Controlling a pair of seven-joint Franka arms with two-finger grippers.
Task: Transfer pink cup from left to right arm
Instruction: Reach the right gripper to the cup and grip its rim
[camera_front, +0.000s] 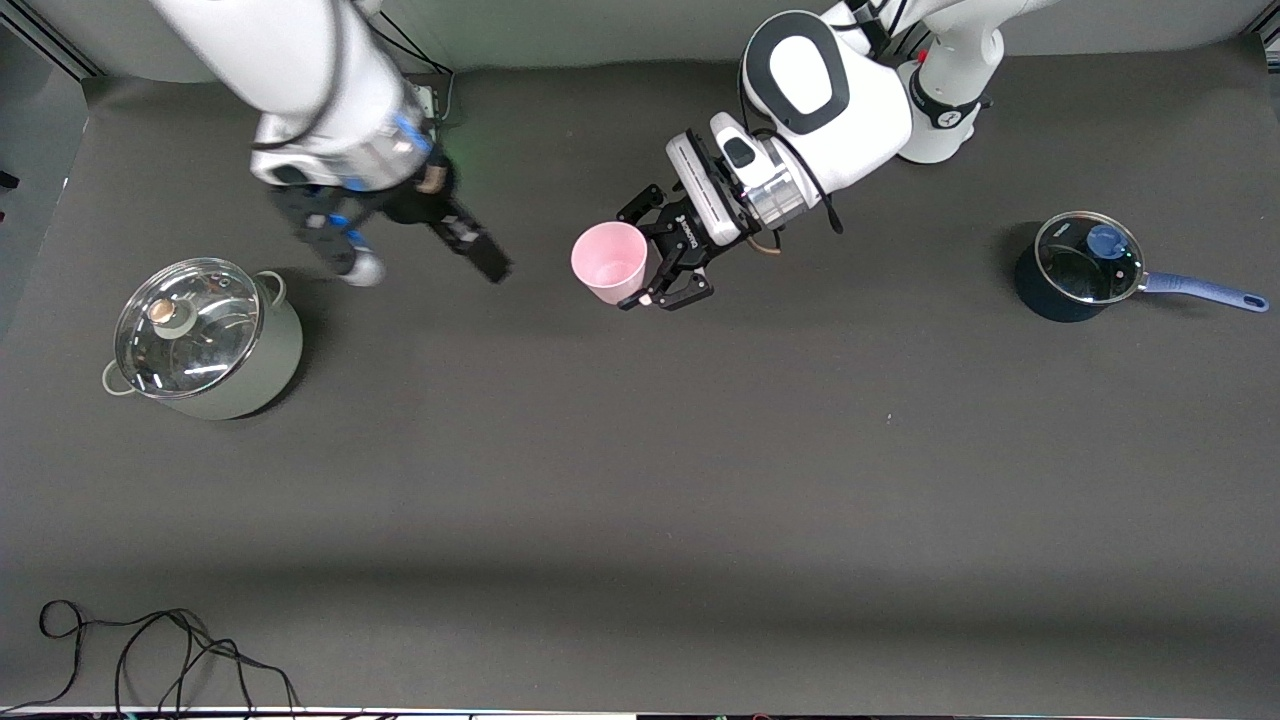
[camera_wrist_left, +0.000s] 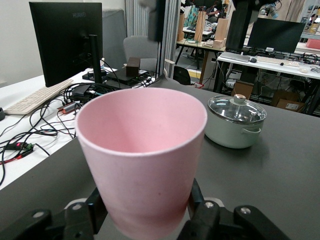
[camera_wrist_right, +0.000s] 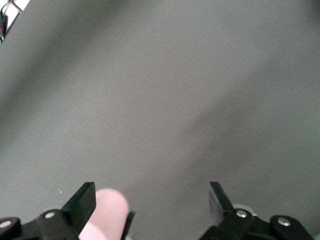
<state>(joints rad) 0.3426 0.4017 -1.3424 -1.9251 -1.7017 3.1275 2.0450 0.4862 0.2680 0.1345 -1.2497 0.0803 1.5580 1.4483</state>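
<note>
The pink cup's lower side is held by my left gripper's fingers, so my right gripper needs to grab the cup next by its open rim (camera_front: 577, 250), which is free.
The pink cup (camera_front: 610, 262) is upright in my left gripper (camera_front: 655, 268), which is shut on its lower wall and holds it above the middle of the table. In the left wrist view the cup (camera_wrist_left: 145, 145) fills the centre, with the black claw fingers (camera_wrist_left: 197, 200) pressed on both sides of its base. My right gripper (camera_front: 415, 252) is open and empty, up in the air beside the cup toward the right arm's end. In the right wrist view its fingers (camera_wrist_right: 82, 202) stand wide apart, and the cup (camera_wrist_right: 107, 212) shows close to one of them.
A pale green pot with a glass lid (camera_front: 205, 340) stands at the right arm's end, also in the left wrist view (camera_wrist_left: 235, 122). A dark blue saucepan with a glass lid (camera_front: 1080, 265) stands at the left arm's end. Black cables (camera_front: 150, 650) lie at the table's near edge.
</note>
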